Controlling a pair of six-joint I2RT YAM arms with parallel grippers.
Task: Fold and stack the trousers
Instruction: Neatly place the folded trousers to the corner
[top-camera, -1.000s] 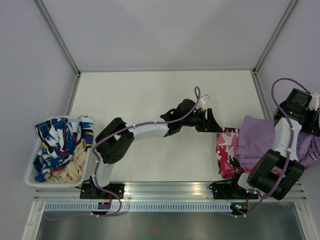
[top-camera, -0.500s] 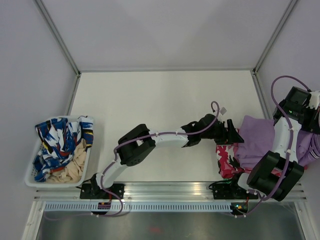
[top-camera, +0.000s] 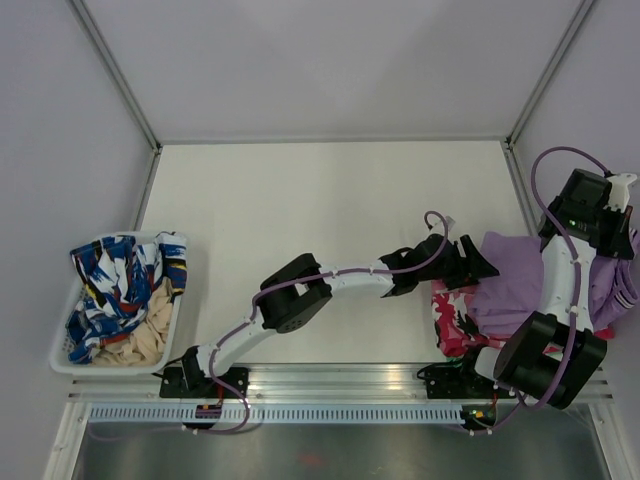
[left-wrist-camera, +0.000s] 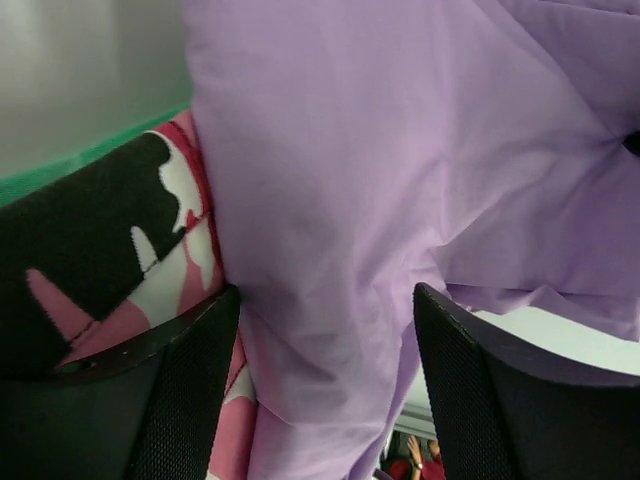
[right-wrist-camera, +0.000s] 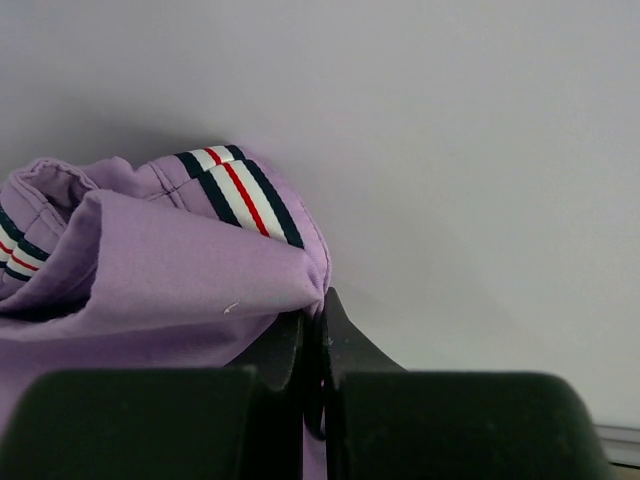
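Observation:
I would leave the lilac fold (top-camera: 486, 279) (left-wrist-camera: 325, 310) lying where it is if I lifted my left gripper now, because its fingers are open around the cloth.
The lilac trousers (top-camera: 512, 272) lie bunched at the table's right edge, partly on top of a folded pink-white-black camouflage garment (top-camera: 455, 305). My left gripper (top-camera: 478, 263) reaches across to their left edge and is open, its jaws straddling a fold of the purple cloth (left-wrist-camera: 330, 300). My right gripper (top-camera: 612, 232) is at the far right, shut on the trousers' edge (right-wrist-camera: 200, 260) near a striped waistband (right-wrist-camera: 235, 190), holding it up against the wall.
A white basket (top-camera: 62, 352) with blue-and-white patterned clothing (top-camera: 115, 280) and a beige cloth (top-camera: 135, 330) stands at the left. The side wall stands just right of the trousers. The metal rail runs along the near edge.
My left arm has stretched rightward across the table until its open jaws reached the trousers' left edge. The right gripper has lifted slightly with the cloth.

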